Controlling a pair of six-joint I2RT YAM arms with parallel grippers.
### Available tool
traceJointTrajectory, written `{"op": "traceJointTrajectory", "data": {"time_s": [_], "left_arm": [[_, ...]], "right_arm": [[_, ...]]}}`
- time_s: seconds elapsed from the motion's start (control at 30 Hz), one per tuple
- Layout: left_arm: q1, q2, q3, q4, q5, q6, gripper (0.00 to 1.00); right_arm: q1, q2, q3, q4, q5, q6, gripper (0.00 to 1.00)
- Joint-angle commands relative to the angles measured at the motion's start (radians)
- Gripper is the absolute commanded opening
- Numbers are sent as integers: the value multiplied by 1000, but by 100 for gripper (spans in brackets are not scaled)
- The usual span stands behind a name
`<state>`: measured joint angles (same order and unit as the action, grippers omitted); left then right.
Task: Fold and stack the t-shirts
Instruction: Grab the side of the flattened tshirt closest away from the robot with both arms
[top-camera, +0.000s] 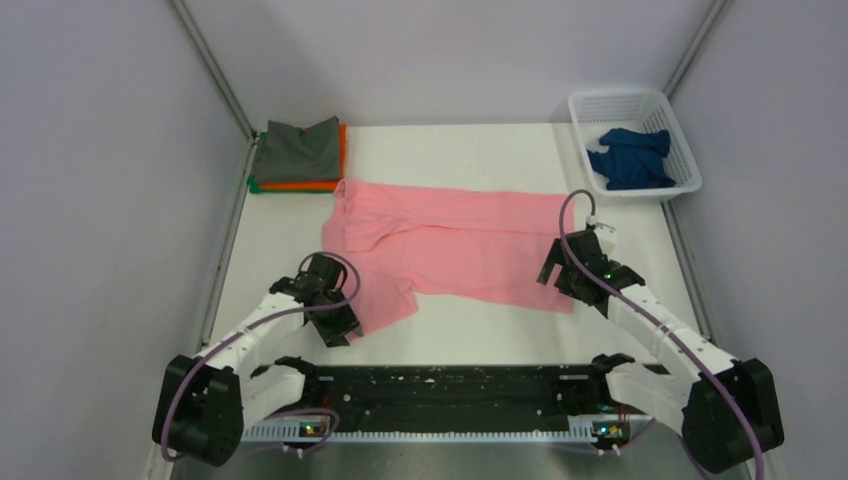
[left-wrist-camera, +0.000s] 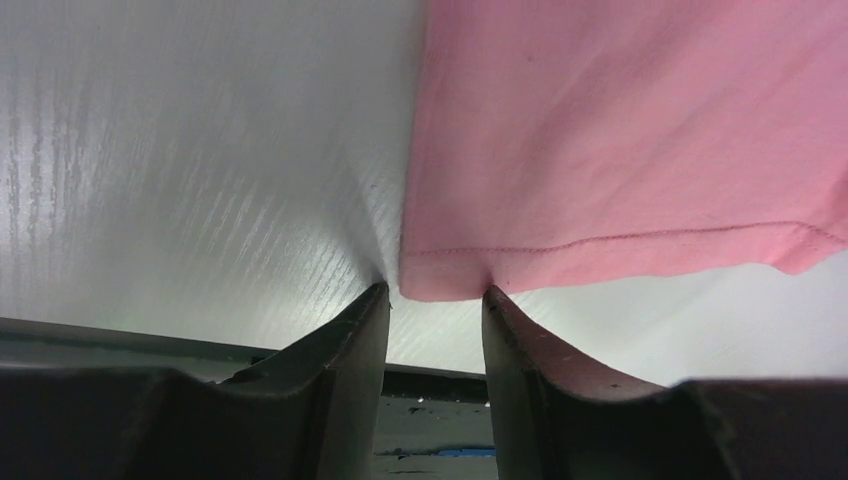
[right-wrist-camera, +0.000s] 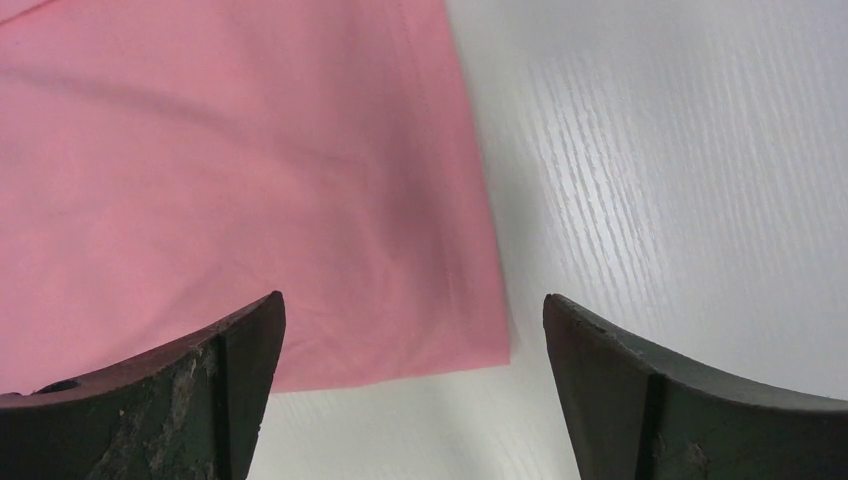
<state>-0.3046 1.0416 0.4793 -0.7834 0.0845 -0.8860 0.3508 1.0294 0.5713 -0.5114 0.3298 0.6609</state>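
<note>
I should next use my right gripper to grab the light pink t-shirt (top-camera: 450, 240) by its near corner on the basket's side (top-camera: 569, 307), so that I can fold its near edge inward.
A light pink t-shirt (top-camera: 450, 240) lies across the middle of the table with its far side folded over onto the body. My left gripper (top-camera: 345, 328) is at its near left sleeve corner. In the left wrist view the jaws (left-wrist-camera: 436, 292) stand narrowly apart with the hemmed pink corner (left-wrist-camera: 445, 280) right between the tips. My right gripper (top-camera: 568, 283) is wide open just above the shirt's near right corner (right-wrist-camera: 470, 340), holding nothing (right-wrist-camera: 412, 305). Folded dark grey (top-camera: 297, 150), orange (top-camera: 300, 185) and green (top-camera: 253, 185) t-shirts are stacked at the back left. A crumpled navy blue t-shirt (top-camera: 630, 157) lies in the basket.
A white plastic lattice basket (top-camera: 685, 165) stands at the back right. Grey walls close in the table on the left, right and back. A black rail (top-camera: 440, 385) with the arm bases runs along the near edge.
</note>
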Motion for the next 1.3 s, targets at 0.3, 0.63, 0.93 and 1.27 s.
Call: {"op": "traceJointTrajectory", "data": {"time_s": [0.3, 0.63, 0.93, 1.27], "left_arm": [[-5, 160, 55, 139, -143, 50, 2], [-5, -27, 104, 59, -97, 69, 0], [-5, -14, 207, 70, -21, 79, 0], [0, 83, 363, 88, -20, 102, 0]], "right_arm": [[3, -99, -5, -132, 31, 39, 98], [3, -128, -86, -182, -77, 168, 82], [3, 16, -101, -34, -70, 176, 62], [3, 106, -66, 1, -31, 164, 7]]}}
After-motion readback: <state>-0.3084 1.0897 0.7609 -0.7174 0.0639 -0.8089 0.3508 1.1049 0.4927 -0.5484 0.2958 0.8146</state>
